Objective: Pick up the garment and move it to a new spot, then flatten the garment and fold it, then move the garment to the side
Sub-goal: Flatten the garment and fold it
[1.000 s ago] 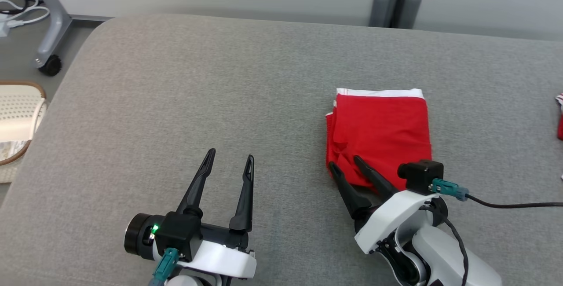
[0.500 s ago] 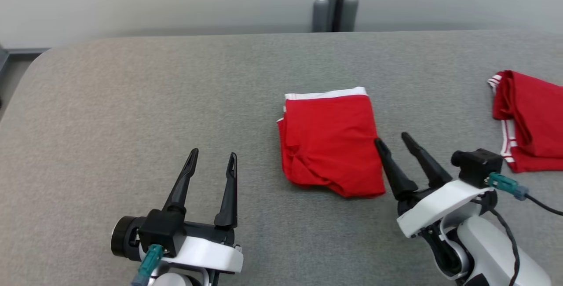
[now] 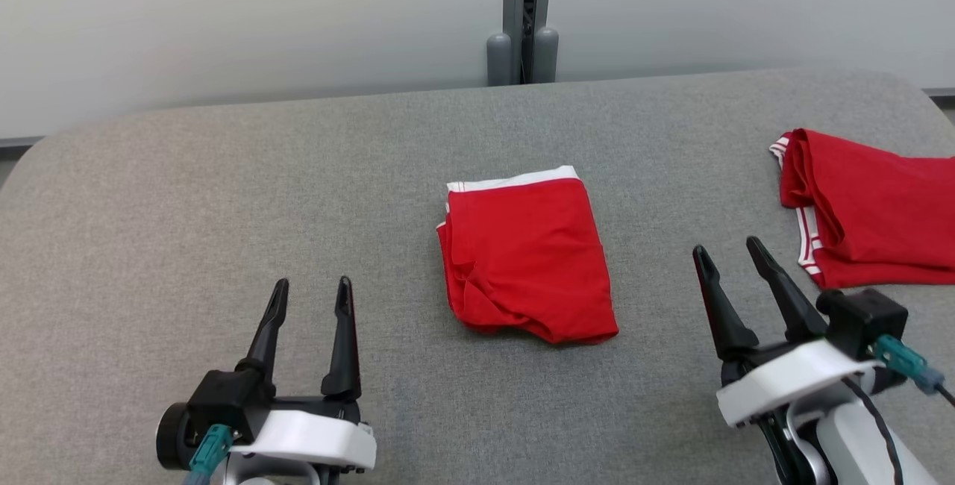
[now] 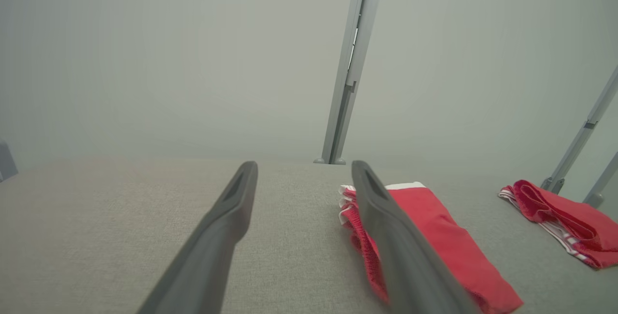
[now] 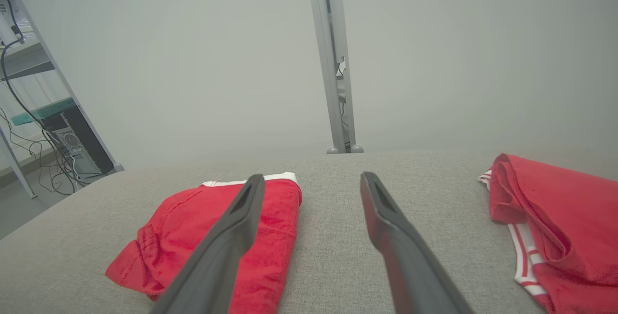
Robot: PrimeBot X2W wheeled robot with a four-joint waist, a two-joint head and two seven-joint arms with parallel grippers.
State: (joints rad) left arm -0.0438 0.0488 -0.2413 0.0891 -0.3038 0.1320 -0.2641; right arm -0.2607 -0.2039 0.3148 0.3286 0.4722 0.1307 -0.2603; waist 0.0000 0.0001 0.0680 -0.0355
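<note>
The folded garment is to move to the side, so the robot's right gripper will next pick it up by its red edge adjoining the white band (image 3: 595, 243) (image 5: 292, 215).
A folded red garment (image 3: 526, 254) with a white waistband lies in the middle of the grey table (image 3: 224, 194); it also shows in the wrist views (image 4: 429, 236) (image 5: 203, 236). My left gripper (image 3: 310, 292) stands open at the lower left, apart from the cloth, with nothing between its fingers (image 4: 301, 169). To the right of the fold, my right gripper (image 3: 727, 250) is open and empty too (image 5: 311, 178). A second red garment (image 3: 869, 209) with white stripes lies loosely at the far right (image 5: 555, 227) (image 4: 560, 212).
A grey post (image 3: 524, 15) rises behind the table's far edge, against a pale wall. Off the left side in the right wrist view stand cables and equipment (image 5: 53, 145). The table's corners are rounded.
The head camera has swung right, so the whole picture shifted left and the second garment came into view. My right gripper has drawn back off the folded garment, to its right.
</note>
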